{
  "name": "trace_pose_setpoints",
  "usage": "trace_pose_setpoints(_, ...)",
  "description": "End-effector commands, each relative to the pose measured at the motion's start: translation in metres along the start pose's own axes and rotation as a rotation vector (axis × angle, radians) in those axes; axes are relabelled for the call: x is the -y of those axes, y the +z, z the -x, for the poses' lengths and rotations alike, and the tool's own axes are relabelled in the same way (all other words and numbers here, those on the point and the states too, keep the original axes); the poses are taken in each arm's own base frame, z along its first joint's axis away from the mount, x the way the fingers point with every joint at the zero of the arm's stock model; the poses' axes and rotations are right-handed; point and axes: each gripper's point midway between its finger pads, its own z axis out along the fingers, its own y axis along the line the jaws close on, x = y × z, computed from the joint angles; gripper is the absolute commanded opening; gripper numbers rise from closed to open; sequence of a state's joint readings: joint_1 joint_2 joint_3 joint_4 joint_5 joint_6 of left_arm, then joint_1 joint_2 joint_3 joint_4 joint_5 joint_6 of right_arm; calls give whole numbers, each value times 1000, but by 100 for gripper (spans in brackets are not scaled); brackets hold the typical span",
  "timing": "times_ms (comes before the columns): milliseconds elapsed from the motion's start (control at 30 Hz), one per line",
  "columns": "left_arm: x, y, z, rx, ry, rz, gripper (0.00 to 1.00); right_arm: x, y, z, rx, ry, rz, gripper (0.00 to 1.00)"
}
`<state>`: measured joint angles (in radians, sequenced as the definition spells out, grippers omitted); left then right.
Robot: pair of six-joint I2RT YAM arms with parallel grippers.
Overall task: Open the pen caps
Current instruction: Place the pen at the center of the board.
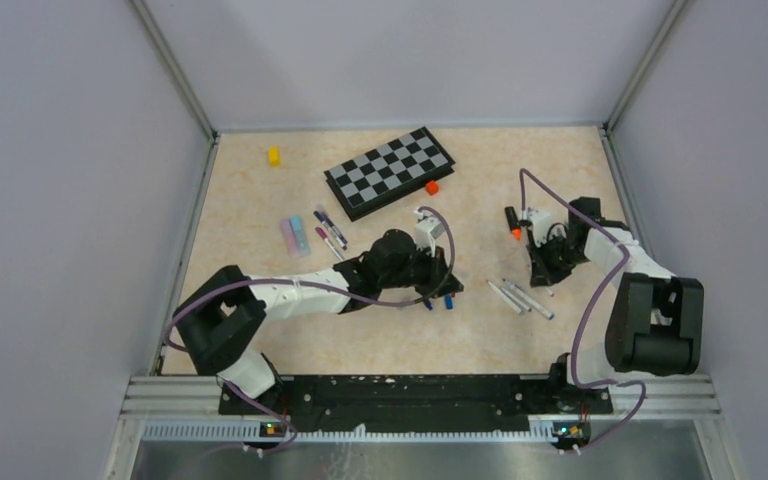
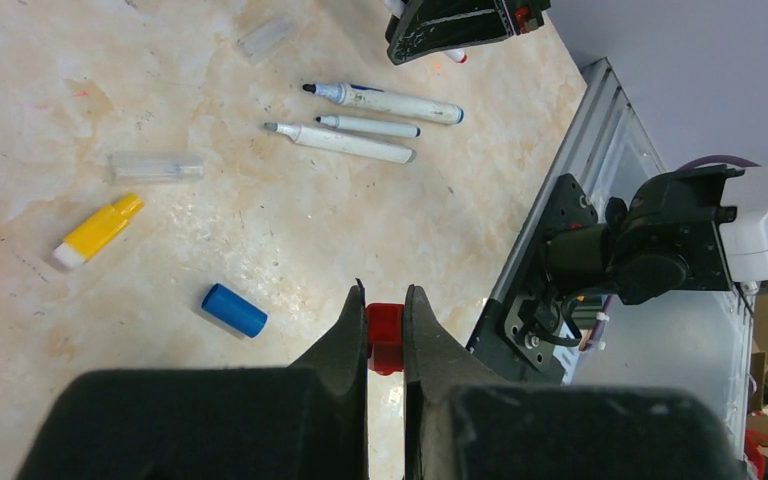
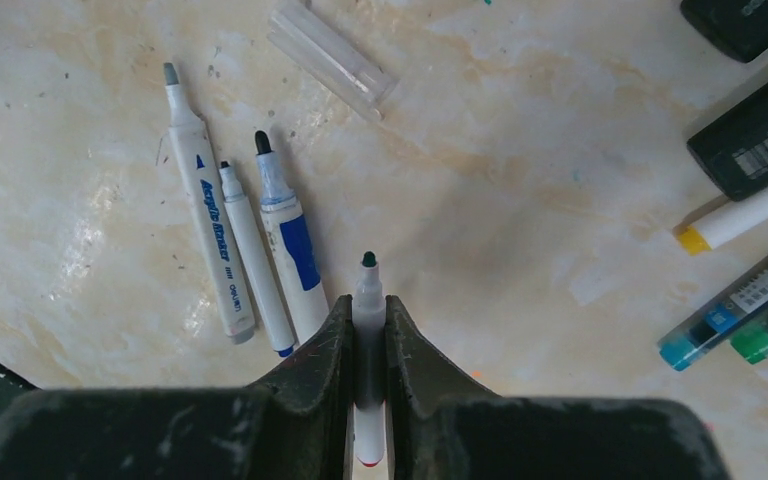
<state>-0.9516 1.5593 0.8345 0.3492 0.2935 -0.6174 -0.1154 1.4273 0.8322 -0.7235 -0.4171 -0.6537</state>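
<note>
The red pen cap stays held in my left gripper for now, which should first lower it about 10 cm and move it about 3 cm to the right, to the tabletop. In my fingers, it now hangs higher than the blue cap, so it's too early to let go.
My left gripper is shut on a small red pen cap well above the table; in the top view it is at mid-table. A blue cap lies left of it, a yellow-capped piece farther left. My right gripper is shut on a thin white pen whose uncapped dark tip points away; in the top view it is at the right. Three uncapped white pens lie side by side to its left and also show in the left wrist view.
A black-and-grey chessboard lies at the back with an orange block beside it and a yellow block at the back left. More pens lie left of centre. Black highlighters and clear caps lie near my right gripper.
</note>
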Motion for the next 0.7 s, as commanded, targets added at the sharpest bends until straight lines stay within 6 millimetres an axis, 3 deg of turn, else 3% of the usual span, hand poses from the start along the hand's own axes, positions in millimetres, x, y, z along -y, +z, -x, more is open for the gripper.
trace_pose_setpoints(0, 10, 12, 7, 16, 23, -15, 0, 7, 3, -9, -52, 20, -4, 11)
trace_pose_setpoints(233, 8, 28, -4, -32, 18, -10, 0, 5, 10, -17, -93, 44, 24, 23)
trace_pose_setpoints(533, -4, 42, -18, -112, -8, 52, 0, 2, 8, -13, -76, 45, 39, 26)
trace_pose_setpoints(667, -19, 52, -31, -189, -32, 129, 2, 1, 5, -8, -57, 41, 40, 28)
